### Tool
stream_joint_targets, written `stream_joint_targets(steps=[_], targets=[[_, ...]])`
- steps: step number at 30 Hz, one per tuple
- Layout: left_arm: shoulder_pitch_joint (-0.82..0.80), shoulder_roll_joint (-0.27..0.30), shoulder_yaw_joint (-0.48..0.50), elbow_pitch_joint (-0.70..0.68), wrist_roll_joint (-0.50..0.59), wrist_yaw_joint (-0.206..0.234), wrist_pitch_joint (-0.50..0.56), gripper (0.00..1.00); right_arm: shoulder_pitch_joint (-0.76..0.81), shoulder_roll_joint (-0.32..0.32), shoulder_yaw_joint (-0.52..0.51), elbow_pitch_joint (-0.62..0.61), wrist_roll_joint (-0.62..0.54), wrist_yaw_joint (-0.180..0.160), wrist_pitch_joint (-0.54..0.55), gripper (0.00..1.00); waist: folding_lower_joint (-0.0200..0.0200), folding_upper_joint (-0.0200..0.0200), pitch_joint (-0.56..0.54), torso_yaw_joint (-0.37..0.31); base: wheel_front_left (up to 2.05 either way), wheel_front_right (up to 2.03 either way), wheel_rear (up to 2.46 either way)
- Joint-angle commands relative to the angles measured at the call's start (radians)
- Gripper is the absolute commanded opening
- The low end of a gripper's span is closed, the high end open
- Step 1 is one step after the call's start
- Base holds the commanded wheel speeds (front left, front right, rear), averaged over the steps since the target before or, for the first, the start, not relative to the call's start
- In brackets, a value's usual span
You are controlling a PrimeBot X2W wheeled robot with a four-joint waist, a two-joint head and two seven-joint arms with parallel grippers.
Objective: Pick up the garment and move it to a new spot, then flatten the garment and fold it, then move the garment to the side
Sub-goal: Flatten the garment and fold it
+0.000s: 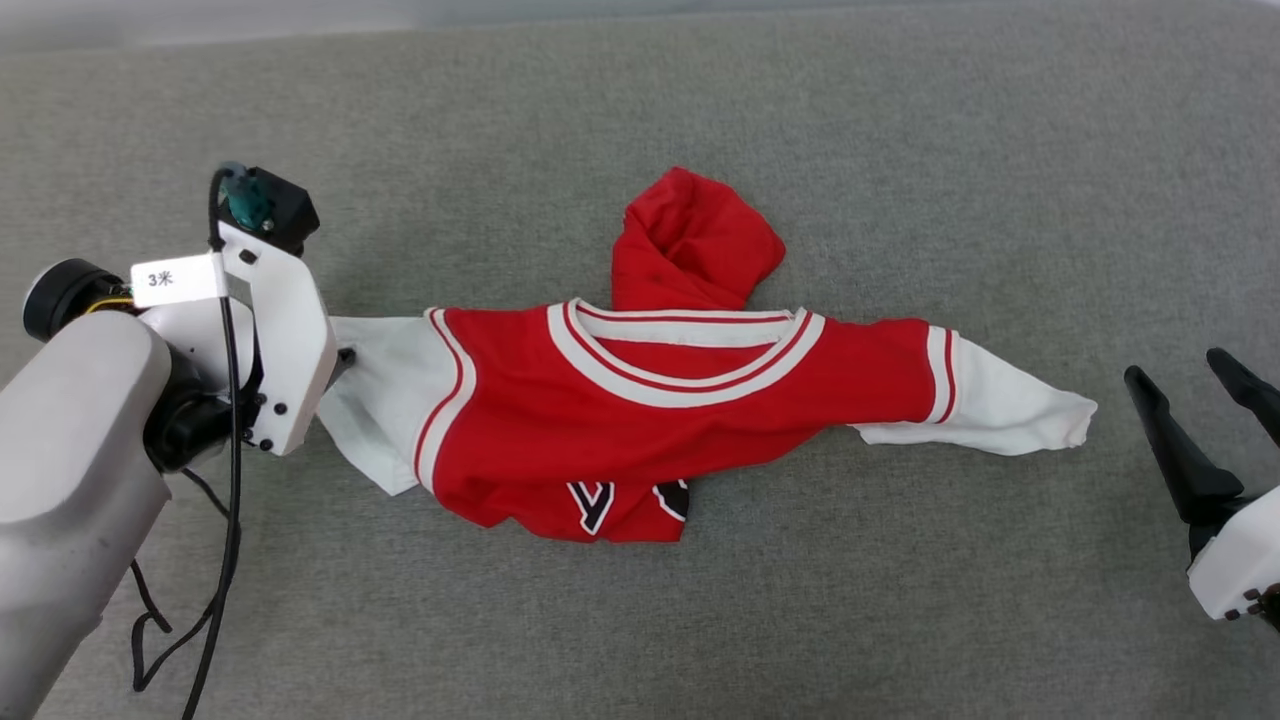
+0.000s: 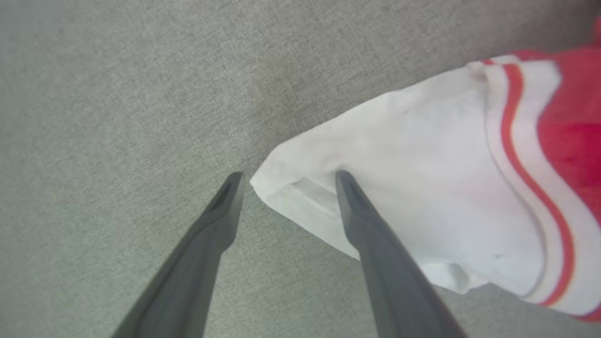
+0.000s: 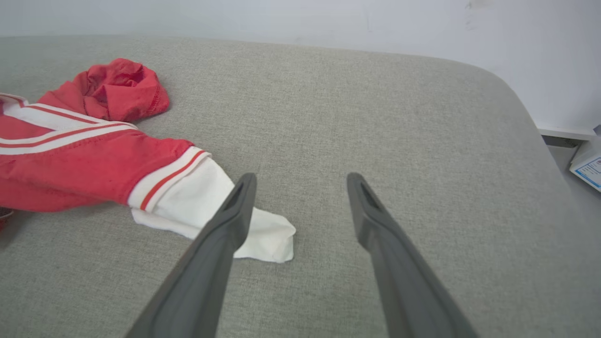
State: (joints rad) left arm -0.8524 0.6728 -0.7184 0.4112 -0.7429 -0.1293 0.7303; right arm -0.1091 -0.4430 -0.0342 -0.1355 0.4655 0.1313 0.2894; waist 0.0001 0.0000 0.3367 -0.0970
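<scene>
Next, my left gripper grabs the garment by the open edge at the sleeve's end (image 2: pixel 298 214), since the white sleeve (image 2: pixel 434 169) lies slack on the surface.
The garment (image 1: pixel 650 420) lies crumpled across the grey fabric surface, neck trim facing up, white sleeves stretched out to both sides, a red fold bunched behind the collar. Black letters peek out at its near hem. My left gripper (image 2: pixel 289 177) stands open at the left sleeve's (image 2: pixel 422 164) end; one finger (image 2: pixel 371 225) lies over the sleeve's corner, the other over bare surface. In the head view its white wrist bracket (image 1: pixel 285 340) hides the fingers. My right gripper (image 1: pixel 1178 365) is open and empty, a little right of the right sleeve's cuff (image 3: pixel 267 239).
The grey padded surface (image 1: pixel 900 150) runs wide behind and in front of the garment. Its rounded far right corner (image 3: pixel 507 94) meets a pale wall, with a white box (image 3: pixel 587 164) beyond the edge. A black cable (image 1: pixel 225 560) dangles from my left arm.
</scene>
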Motion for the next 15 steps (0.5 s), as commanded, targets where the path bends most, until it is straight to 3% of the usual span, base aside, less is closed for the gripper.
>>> stream_joint_targets(steps=[1,11,12,13,15], targets=[[-0.028,0.007,-0.037,0.019,0.000,0.000,0.011,1.00,-0.019,-0.003,0.002,0.001,0.005,-0.001,-0.009,1.00,-0.0001,0.0000,0.030,-0.020,0.00,0.00,0.00],[-0.028,0.022,-0.203,0.119,-0.099,0.001,0.102,1.00,-0.037,-0.009,0.009,0.020,0.013,-0.001,-0.026,1.00,-0.0001,0.0000,0.064,-0.038,0.00,0.00,0.00],[-0.028,0.022,-0.211,0.121,-0.112,0.001,0.099,0.44,-0.039,-0.009,0.009,0.021,0.013,-0.001,-0.026,1.00,-0.0001,0.0000,0.064,-0.037,0.00,0.00,0.00],[-0.032,0.022,-0.218,0.124,-0.121,0.001,0.092,0.00,-0.042,-0.011,0.009,0.022,0.012,-0.001,-0.027,1.00,-0.0001,0.0000,0.064,-0.036,0.00,0.00,0.00],[-0.040,0.026,-0.238,0.125,-0.125,0.001,0.072,0.00,-0.043,-0.015,0.008,0.023,0.015,-0.001,-0.026,1.00,-0.0001,0.0000,0.057,-0.032,0.00,0.00,0.00]])
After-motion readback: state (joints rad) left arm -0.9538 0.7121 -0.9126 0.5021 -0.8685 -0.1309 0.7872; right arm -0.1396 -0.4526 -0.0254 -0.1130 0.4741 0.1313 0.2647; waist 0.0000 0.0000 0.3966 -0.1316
